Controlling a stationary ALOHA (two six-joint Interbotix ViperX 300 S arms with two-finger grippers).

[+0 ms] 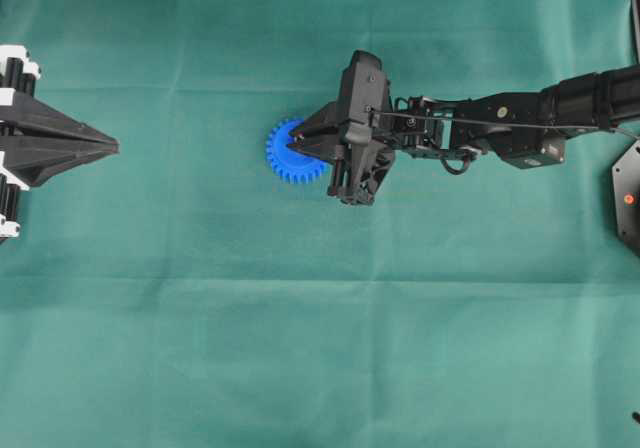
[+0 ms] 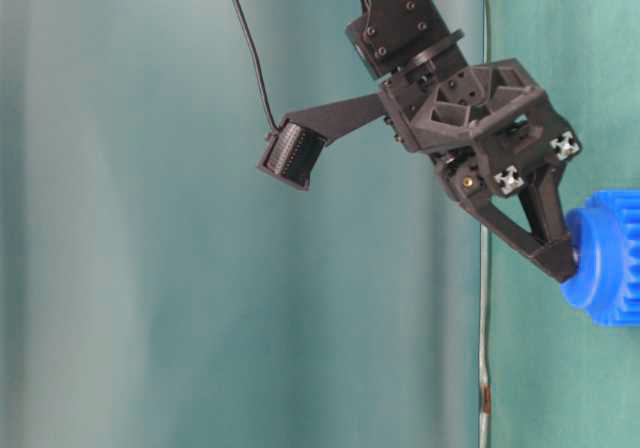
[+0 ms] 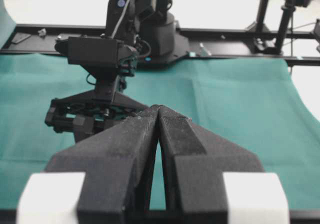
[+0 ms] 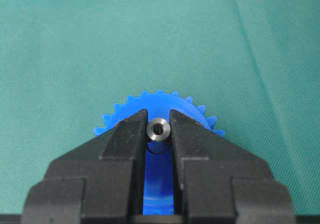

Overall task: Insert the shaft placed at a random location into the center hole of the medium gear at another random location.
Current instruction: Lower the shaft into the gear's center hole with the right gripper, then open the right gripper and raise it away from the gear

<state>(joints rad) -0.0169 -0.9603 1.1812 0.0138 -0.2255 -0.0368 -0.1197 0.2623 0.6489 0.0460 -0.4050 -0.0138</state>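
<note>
My right gripper opens now, since the shaft [image 4: 158, 130] stands upright in the blue gear's middle [image 4: 159, 147] in the right wrist view and would stay there.
The medium gear [image 1: 283, 158] is a bright blue toothed wheel lying flat on the green cloth, also seen in the right wrist view [image 4: 160, 103] and the table-level view [image 2: 612, 258]. My right gripper [image 1: 297, 146] [image 4: 158, 116] is shut on the shaft [image 4: 158, 130], a short silvery pin with its shiny end facing the camera. It holds the pin upright over the gear's middle. The fingertips [image 2: 558, 258] are right at the raised hub. The center hole is hidden under the pin and the fingers. My left gripper [image 1: 112, 148] [image 3: 159, 110] is shut and empty, far to the left.
Green cloth [image 1: 320, 348] covers the table. A black mount with a red dot [image 1: 628, 198] sits at the right edge. The right arm [image 1: 500, 123] stretches in from the right. A black frame rail [image 3: 225, 34] runs along the cloth's far edge.
</note>
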